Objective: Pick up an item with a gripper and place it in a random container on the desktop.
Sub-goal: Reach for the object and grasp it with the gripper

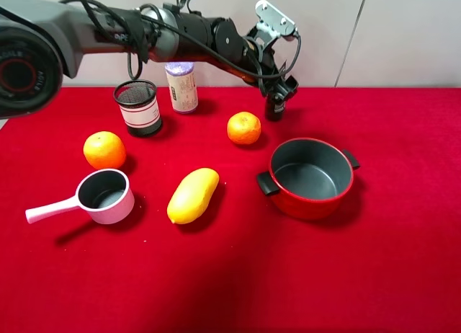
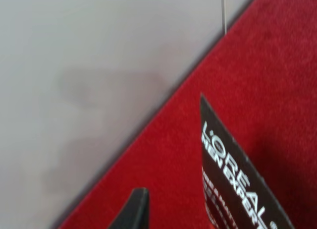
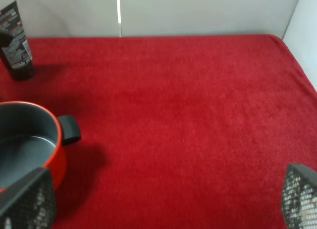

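Note:
My left gripper picks up the tube by its flat sealed end (image 2: 237, 158) next, to lower the dark tube cap first into the black mesh cup.
The dark tube (image 1: 275, 105) with white print stands upright on its cap at the back of the red cloth; it also shows in the left wrist view (image 2: 237, 184) and the right wrist view (image 3: 16, 40). My left gripper (image 1: 279, 94) reaches across the middle and hangs over the tube, jaws apart. One finger (image 2: 134, 209) shows with a gap to the tube; the other is hidden. The black mesh cup (image 1: 138, 107) stands at the back left, empty. My right gripper (image 3: 163, 204) is open and empty over bare cloth, out of the exterior high view.
A wrapped roll of purple bags (image 1: 181, 88) stands beside the mesh cup. Two oranges (image 1: 104, 149) (image 1: 244, 127), a mango (image 1: 193, 194), a pink saucepan (image 1: 106, 196) and a red two-handled pot (image 1: 310, 178) lie on the cloth. The pot also shows in the right wrist view (image 3: 29, 140).

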Robot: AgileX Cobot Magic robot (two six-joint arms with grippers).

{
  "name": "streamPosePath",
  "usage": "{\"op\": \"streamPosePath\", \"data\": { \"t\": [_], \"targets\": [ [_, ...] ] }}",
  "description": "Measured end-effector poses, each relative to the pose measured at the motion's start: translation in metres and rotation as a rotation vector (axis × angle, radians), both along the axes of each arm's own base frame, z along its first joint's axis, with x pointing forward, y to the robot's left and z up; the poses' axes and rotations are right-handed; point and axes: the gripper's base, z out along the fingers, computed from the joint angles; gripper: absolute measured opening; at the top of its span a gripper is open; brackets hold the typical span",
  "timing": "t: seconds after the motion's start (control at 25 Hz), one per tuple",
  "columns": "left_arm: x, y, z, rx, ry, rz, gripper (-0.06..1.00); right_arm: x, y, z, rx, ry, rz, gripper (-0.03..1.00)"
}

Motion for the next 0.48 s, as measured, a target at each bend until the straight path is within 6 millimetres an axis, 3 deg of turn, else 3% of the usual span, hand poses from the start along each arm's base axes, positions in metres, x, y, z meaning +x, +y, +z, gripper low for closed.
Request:
{"op": "streamPosePath", "data": {
  "t": [0.48],
  "targets": [
    [0.0006,-0.0004,-0.0057,0.005,0.007,0.0,0.93,0.0,0.0,0.0,0.0,0.0,0.0,0.69]
  ]
}}
